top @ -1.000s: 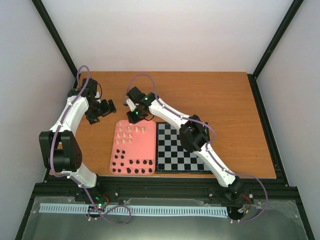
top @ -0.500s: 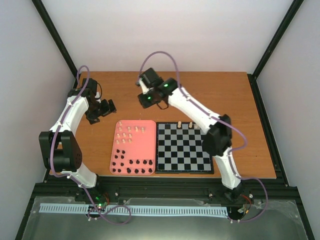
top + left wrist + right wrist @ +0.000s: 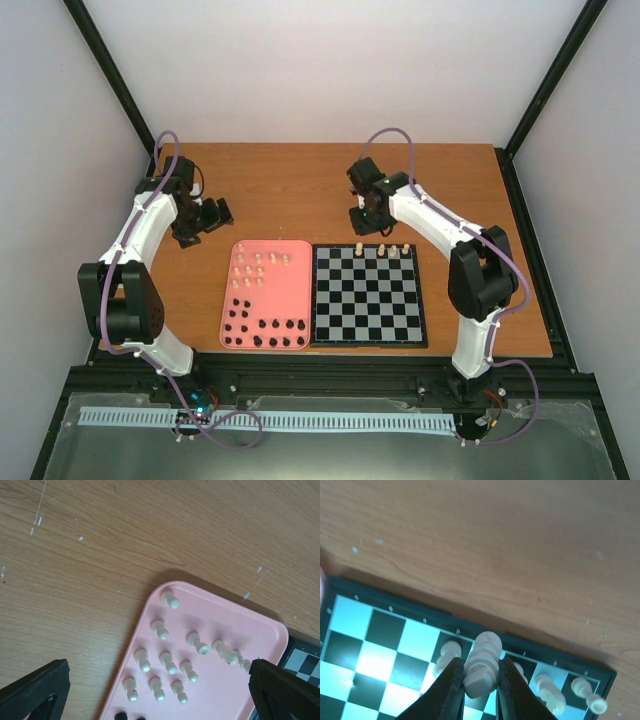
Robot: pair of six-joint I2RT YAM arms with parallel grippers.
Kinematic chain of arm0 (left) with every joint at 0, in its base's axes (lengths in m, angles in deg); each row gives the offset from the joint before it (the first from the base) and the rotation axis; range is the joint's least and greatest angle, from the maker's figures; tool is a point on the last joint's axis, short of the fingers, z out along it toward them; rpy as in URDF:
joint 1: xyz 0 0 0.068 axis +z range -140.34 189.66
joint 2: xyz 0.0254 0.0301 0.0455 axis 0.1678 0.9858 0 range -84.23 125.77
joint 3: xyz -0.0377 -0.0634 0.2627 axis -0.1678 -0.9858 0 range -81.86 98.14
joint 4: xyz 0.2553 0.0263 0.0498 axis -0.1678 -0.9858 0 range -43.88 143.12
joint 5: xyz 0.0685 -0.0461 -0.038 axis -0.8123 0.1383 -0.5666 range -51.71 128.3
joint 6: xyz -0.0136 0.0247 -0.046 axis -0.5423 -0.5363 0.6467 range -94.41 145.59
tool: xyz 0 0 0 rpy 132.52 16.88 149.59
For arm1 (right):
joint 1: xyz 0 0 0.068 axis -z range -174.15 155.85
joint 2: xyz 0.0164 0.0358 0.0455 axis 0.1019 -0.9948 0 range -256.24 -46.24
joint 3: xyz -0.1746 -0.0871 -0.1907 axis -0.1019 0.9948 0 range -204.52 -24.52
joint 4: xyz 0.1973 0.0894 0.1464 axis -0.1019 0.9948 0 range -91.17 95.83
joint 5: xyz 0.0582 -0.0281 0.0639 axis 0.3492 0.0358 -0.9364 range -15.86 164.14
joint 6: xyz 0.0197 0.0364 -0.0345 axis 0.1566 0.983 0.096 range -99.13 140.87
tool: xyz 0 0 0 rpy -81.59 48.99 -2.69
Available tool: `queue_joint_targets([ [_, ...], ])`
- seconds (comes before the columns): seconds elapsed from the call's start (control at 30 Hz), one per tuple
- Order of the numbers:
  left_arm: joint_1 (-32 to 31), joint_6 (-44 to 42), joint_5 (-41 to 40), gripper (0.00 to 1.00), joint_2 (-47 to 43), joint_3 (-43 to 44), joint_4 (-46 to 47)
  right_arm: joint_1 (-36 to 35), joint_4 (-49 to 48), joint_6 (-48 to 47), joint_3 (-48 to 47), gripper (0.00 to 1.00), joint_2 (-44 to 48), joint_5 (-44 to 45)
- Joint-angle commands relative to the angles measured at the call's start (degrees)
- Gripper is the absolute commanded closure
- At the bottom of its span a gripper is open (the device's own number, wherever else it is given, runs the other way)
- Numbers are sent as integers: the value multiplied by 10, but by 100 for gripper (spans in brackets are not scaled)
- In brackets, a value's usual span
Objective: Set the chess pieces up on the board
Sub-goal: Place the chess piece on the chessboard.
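Observation:
The cream chess piece's bottom must reach the board (image 3: 367,343) before my right gripper opens, or the piece would fall between its standing neighbors. I should first lower the piece about 6 cm and move it about 3 cm back toward my arm's base.
The board (image 3: 367,343) lies at the table's near middle, with several cream chess pieces (image 3: 393,249) standing in its far row. My right gripper (image 3: 371,226) hovers above that far edge. In the right wrist view it (image 3: 479,682) is shut on a cream chess piece (image 3: 483,662), held above the board (image 3: 380,645) beside standing cream pieces (image 3: 547,689). My left gripper (image 3: 208,217) is open and empty over bare table, left of the pink tray (image 3: 296,262). Its fingers (image 3: 35,692) frame the tray's cream pieces (image 3: 167,661).
The pink tray (image 3: 220,680) touches the board's left side. It holds several cream pieces (image 3: 256,268) at its far end and several black pieces (image 3: 262,330) at its near end. Brown table lies behind and to the right of the board.
My right arm has swung from over the pink tray to the right, to the board's far edge, with a cream piece in its jaws. The left arm has not moved.

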Motion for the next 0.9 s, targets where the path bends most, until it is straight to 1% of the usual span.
queue_joint_targets([
  [0.0,-2,3,4,0,2,3,6,-2,-26,12,49,91,46,11],
  [0.33,-2,2,1,0,11,5,5,1,-45,18,107,91,55,-11],
  [0.87,-1,1,-5,0,11,7,2,1,-61,23,132,91,24,-23],
])
